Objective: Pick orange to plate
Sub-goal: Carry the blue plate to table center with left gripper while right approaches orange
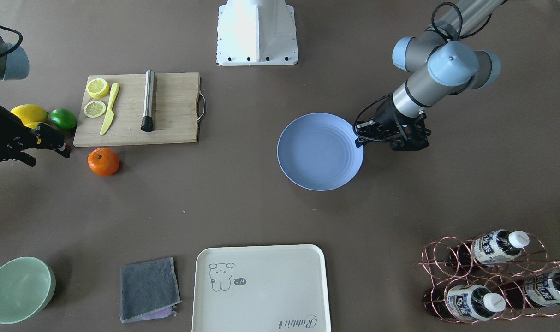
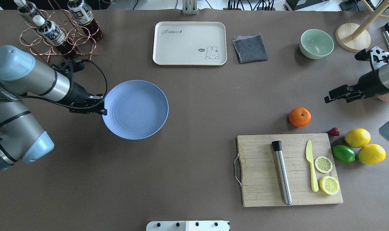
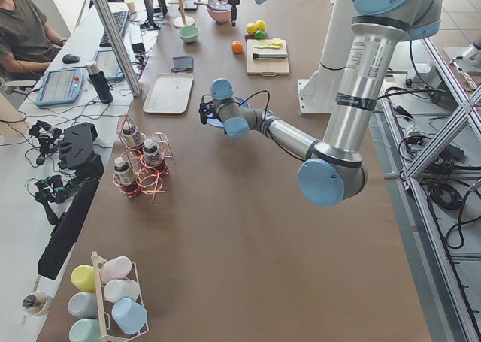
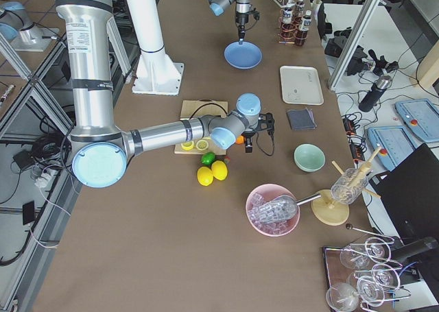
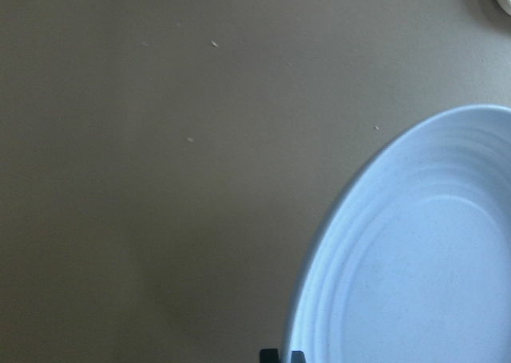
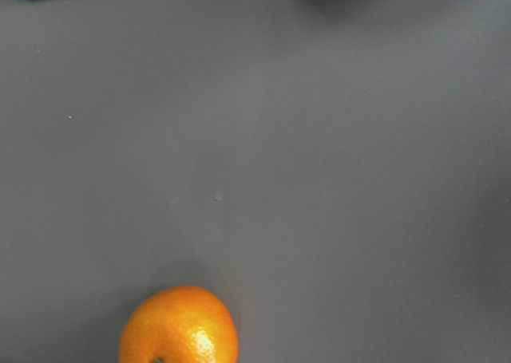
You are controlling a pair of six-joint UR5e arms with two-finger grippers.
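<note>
My right gripper will next grab the orange by its round sides to get it onto the blue plate.
The orange lies on the brown table just beyond the cutting board and fills the lower left of the right wrist view. My right gripper hovers open to its right, above the table and clear of the fruit. Its fingers do not show in its own wrist view. The periwinkle-blue plate lies flat and bare in the left half of the table. My left gripper sits shut on the plate's left rim, and its fingertips show close together at that rim. The plate's rim shows between them.
A wooden cutting board carries a metal cylinder, a yellow knife and two lemon slices. Two lemons, a lime and a small red fruit lie beside it. A cream tray, grey cloth, green bowl and bottle rack line the far edge.
</note>
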